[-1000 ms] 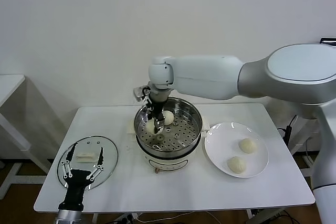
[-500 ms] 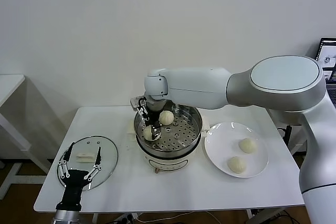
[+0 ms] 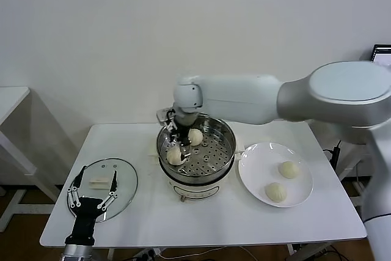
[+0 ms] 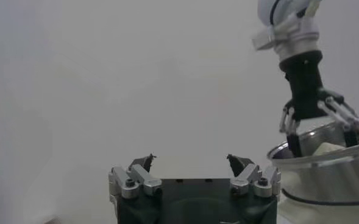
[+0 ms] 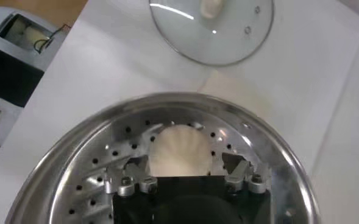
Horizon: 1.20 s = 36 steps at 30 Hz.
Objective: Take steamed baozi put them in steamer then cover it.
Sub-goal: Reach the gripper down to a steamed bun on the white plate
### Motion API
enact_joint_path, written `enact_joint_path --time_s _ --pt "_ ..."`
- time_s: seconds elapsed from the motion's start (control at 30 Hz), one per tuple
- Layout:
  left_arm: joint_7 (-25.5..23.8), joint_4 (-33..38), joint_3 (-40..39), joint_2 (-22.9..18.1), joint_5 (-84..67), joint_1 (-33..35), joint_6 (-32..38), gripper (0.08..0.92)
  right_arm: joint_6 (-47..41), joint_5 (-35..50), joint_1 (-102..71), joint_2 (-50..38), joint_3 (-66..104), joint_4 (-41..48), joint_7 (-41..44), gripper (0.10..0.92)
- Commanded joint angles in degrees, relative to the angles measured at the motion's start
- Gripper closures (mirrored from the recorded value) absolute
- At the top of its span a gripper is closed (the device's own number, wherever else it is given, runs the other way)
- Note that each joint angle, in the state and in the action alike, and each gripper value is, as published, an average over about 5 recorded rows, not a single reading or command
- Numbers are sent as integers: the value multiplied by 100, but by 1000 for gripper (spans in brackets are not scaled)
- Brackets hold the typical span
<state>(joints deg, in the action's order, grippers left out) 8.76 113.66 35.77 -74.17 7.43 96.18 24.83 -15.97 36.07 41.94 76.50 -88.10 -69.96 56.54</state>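
The robot's right hand needs to grab a baozi from the white plate [image 3: 256, 166] by its rounded sides next, because another baozi should go in the steamer [image 3: 211, 157].
The steamer [image 3: 211, 157] stands mid-table with two steamed baozi on its hole-dotted tray, one at the back [image 3: 195, 136] and one at the front left [image 3: 175, 154]. My right gripper [image 3: 181, 142] hangs open just above the front-left one. In the right wrist view that baozi [image 5: 180, 149] lies between the spread fingers [image 5: 235, 164], untouched. Two more baozi [image 3: 288, 169] [image 3: 275, 192] rest on the white plate [image 3: 256, 166]. The glass cover [image 3: 125, 178] lies flat at the left, with my left gripper [image 3: 96, 178] open over its white handle.
The steamer's rim [image 5: 167, 100] rings my right gripper closely. From the left wrist view, my own open gripper [image 4: 191, 159] faces the wall, with the right gripper [image 4: 316, 122] and steamer [image 4: 325, 176] beyond. Bare tabletop shows in front of the steamer.
My right gripper has opened and let the baozi down onto the front-left of the tray, moving down slightly. The left arm has stayed where it was.
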Motion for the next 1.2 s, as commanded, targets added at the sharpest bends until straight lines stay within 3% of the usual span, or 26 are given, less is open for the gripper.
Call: enact_joint_path --time_s 0.03,0.23,0.47,0.77,1.2 --pt "9 22 -87 17 43 -43 -43 177 383 -572 870 -2352 180 -1092 919 203" --pt "10 15 -153 52 106 -48 -51 177 736 -1019 743 -3673 123 -1011 1506 203" --pt "11 13 -127 23 156 -1 -43 177 996 -1601 -167 -4264 91 -884 1510 203" --pt "15 -28 -136 -36 220 32 -55 177 982 -1787 -1761 -4215 353 -654 811 203" --pt "17 -76 -91 -36 234 67 -21 177 834 -1956 -2346 -3740 591 -223 471 203"
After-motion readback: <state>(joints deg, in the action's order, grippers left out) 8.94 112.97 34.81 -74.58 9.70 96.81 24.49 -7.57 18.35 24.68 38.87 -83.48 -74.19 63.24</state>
